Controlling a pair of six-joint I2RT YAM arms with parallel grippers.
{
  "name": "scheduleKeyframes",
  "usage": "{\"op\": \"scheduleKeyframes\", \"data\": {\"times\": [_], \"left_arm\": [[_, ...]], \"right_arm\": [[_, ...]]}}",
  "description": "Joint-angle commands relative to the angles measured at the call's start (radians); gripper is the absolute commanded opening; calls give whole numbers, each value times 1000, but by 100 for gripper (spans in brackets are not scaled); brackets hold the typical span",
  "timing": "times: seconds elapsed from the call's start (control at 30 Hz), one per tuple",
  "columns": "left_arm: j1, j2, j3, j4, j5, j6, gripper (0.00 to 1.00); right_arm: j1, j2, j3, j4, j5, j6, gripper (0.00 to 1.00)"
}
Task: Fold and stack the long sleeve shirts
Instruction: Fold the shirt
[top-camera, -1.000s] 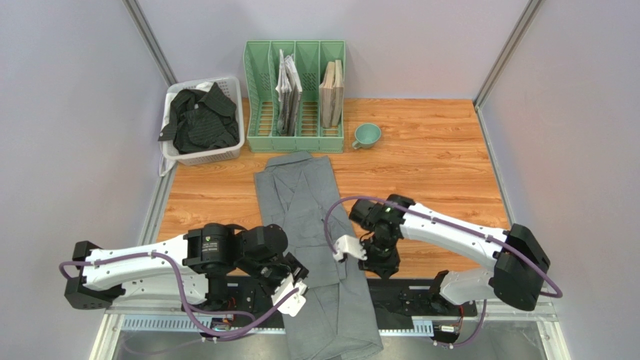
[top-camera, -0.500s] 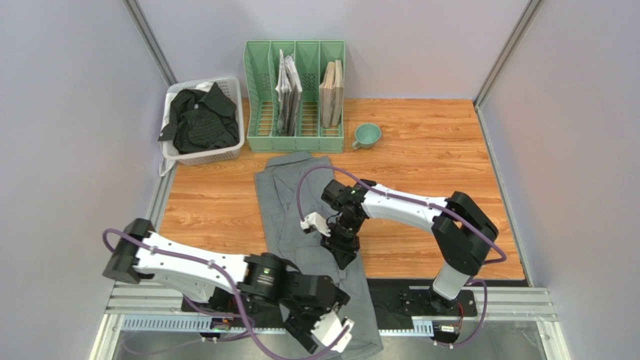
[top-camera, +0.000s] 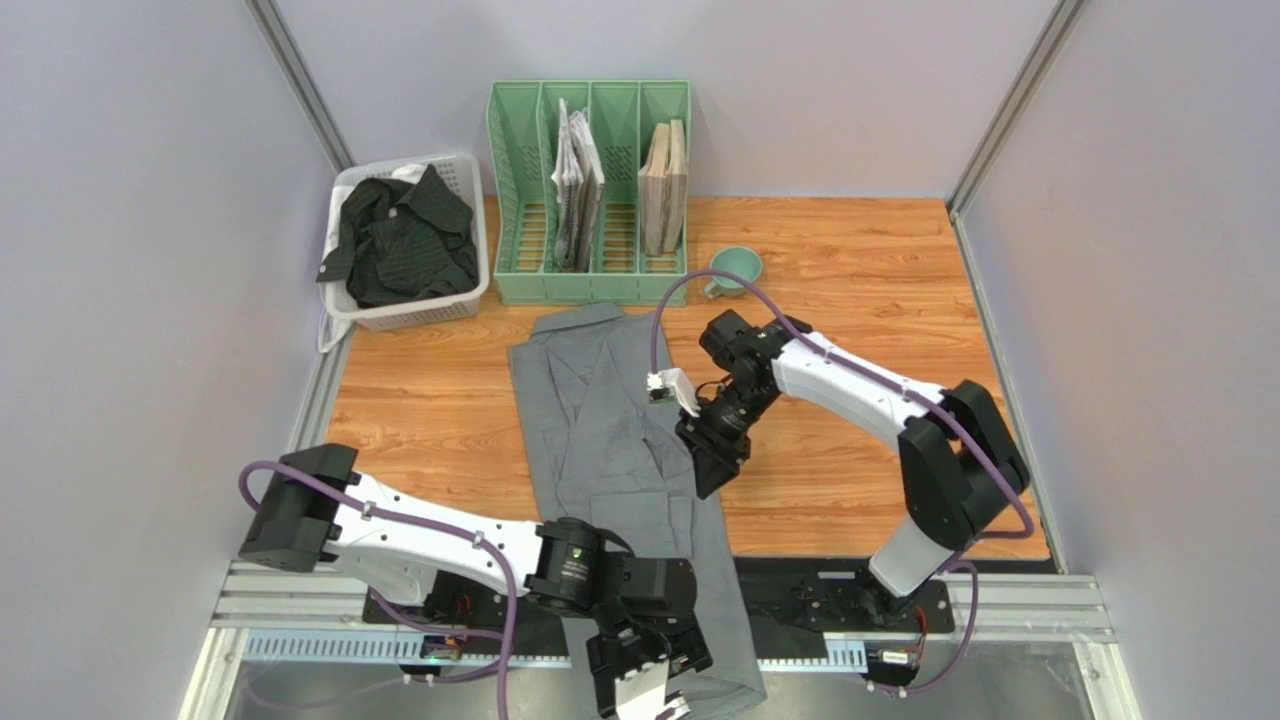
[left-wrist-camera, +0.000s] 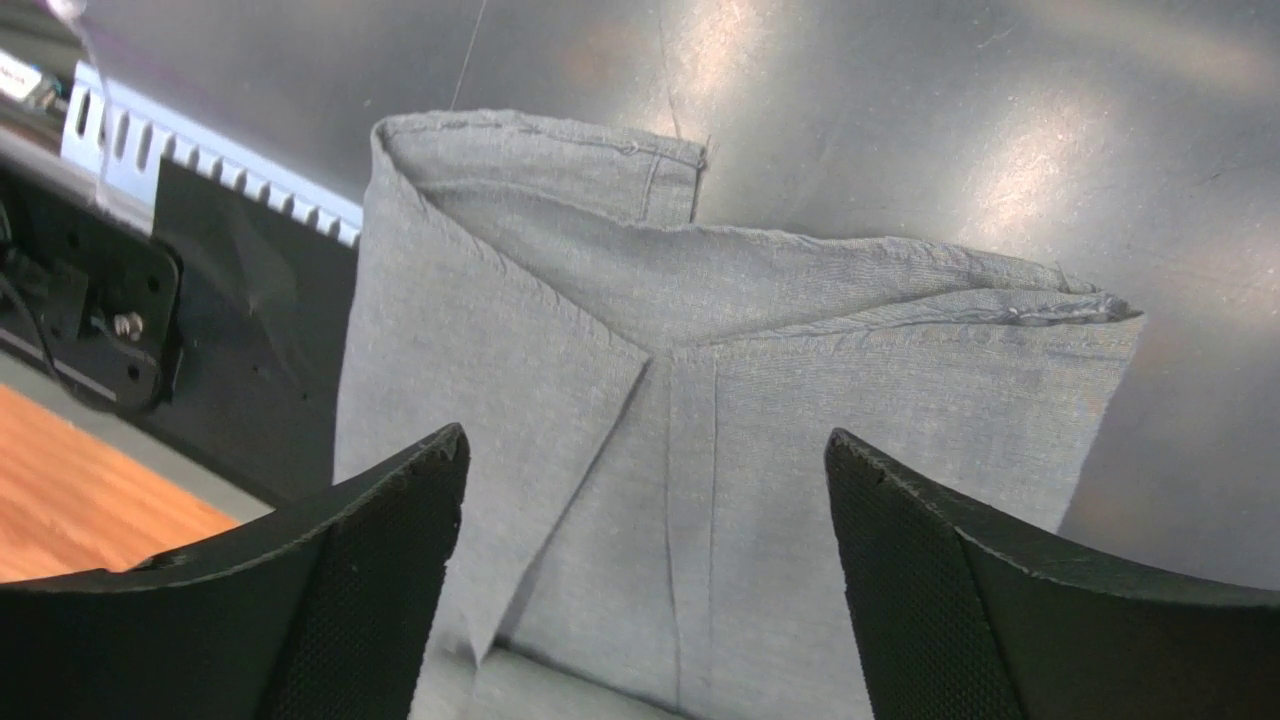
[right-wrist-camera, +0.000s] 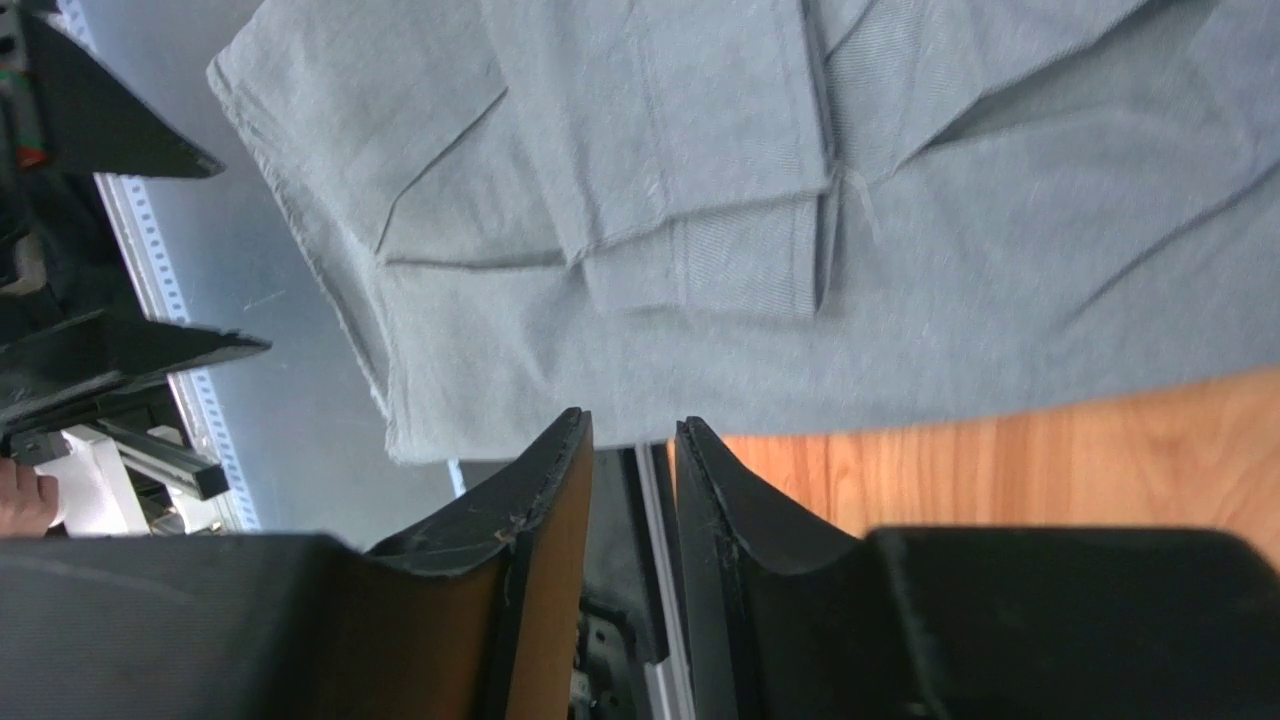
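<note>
Next, my left gripper grabs one side of the hanging hem of the grey long sleeve shirt (top-camera: 616, 420) to fold it, leaving the other side for my right gripper.
A plain grey long sleeve shirt (top-camera: 616, 420) lies folded into a long strip down the middle of the wooden table (top-camera: 872, 300), and its near end hangs over the front edge. My left gripper (top-camera: 646, 693) hovers at that hanging hem (left-wrist-camera: 721, 375), jaws wide open (left-wrist-camera: 643, 443) with only cloth beyond them. At the shirt's right edge (right-wrist-camera: 902, 300) sits my right gripper (top-camera: 712, 468), its fingers (right-wrist-camera: 631, 425) a narrow gap apart and holding nothing. The black striped long sleeve shirt (top-camera: 398, 240) is crumpled in a white basket (top-camera: 466, 173) at the back left.
A green slotted file rack (top-camera: 519, 150) with papers and books stands at the back centre. A teal cup (top-camera: 733, 270) is just to its right. A black mounting rail and metal floor lie below the table's front edge.
My left arm swung from beside the shirt to its hanging hem and its jaws opened wide. The right gripper moved away from me along the shirt's right edge.
</note>
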Motion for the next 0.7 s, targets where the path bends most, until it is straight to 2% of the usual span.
{"op": "scheduleKeyframes", "data": {"times": [0.0, 0.03, 0.07, 0.1, 0.13, 0.17, 0.23, 0.27, 0.3, 0.37, 0.4, 0.43, 0.47, 0.53, 0.67], "left_arm": [[6, 19, 56, -25, 79, 111, 88], [6, 0, 56, -50, 59, 93, 87], [6, -77, 48, -58, 36, 58, 87], [8, -131, 13, -68, 25, 0, 90], [6, -187, -11, -69, 31, -27, 92], [5, -302, -33, -69, 46, -48, 95], [-15, -390, -87, -69, 88, -107, 99], [-51, -436, -108, -72, 94, -111, 99], [-70, -438, -117, -79, 109, -117, 99], [-87, -406, -121, -96, 132, -114, 99], [-92, -398, -117, -96, 135, -116, 99], [-96, -386, -117, -95, 131, -114, 99], [-119, -349, -116, -99, 126, -113, 99], [-139, -305, -116, -108, 105, -110, 95], [-182, -222, -136, -96, 10, -105, 83]], "right_arm": [[-32, -157, -55, -104, 4, -113, 36], [-32, -209, -83, -97, 12, -128, 46], [-32, -355, -153, -83, 17, -136, 50], [-29, -430, -190, -66, 17, -150, 55], [-20, -522, -224, -24, 15, -176, 69], [-8, -673, -302, 0, 17, -186, 74], [87, -827, -368, 24, 35, -258, 84], [207, -890, -399, 35, 56, -262, 85], [274, -1008, -454, 44, 102, -259, 86], [404, -1091, -489, 75, 136, -219, 87], [535, -1130, -511, 83, 180, -214, 86], [607, -1128, -519, 101, 216, -213, 85], [747, -1115, -523, 107, 256, -211, 84], [846, -1044, -537, 132, 320, -220, 82], [1029, -1010, -603, 181, 414, -295, 78]]}}
